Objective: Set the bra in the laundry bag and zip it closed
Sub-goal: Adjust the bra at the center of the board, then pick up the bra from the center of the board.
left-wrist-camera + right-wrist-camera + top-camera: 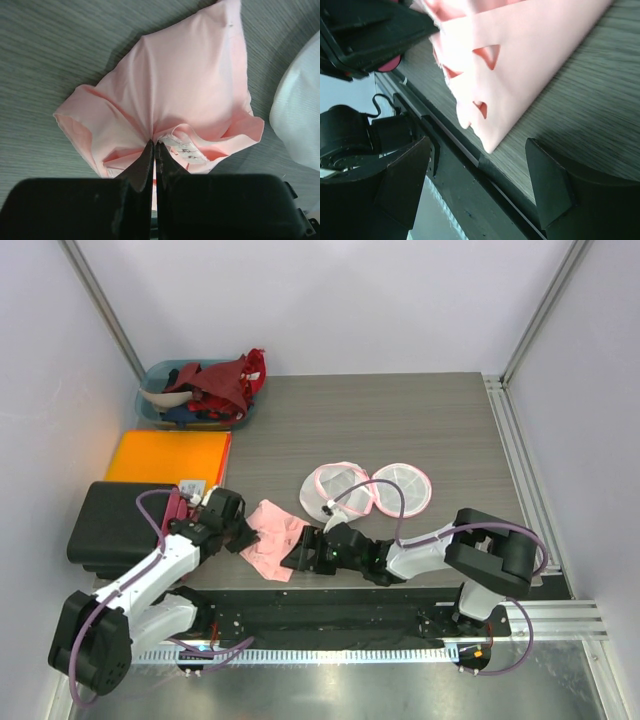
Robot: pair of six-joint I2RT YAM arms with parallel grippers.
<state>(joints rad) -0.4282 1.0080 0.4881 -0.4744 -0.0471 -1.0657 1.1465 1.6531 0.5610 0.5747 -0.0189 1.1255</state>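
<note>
I should pinch the pink bra by its free corner [285, 573] with my right gripper, so its body stays loose ahead to tuck into the laundry bag [335, 490].
The pink bra [272, 537] lies crumpled on the wooden table near its front edge. My left gripper [243, 530] is shut on the bra's left edge; in the left wrist view the fingers [155, 145] pinch a fold of the bra [185, 90] by its label. My right gripper [295, 555] stands open just right of the bra, nothing between its fingers [479, 142], with the bra's corner [520, 60] just ahead of it. The laundry bag [335, 490] lies unzipped behind, its two white mesh halves with pink trim spread side by side. Its white mesh [300, 115] shows at the right of the left wrist view.
A teal bin [160, 375] of clothes stands at the back left. An orange folder [170, 455] and a black box [110, 525] lie left of the left arm. The table's front edge and black rail [485, 200] run just below the right gripper.
</note>
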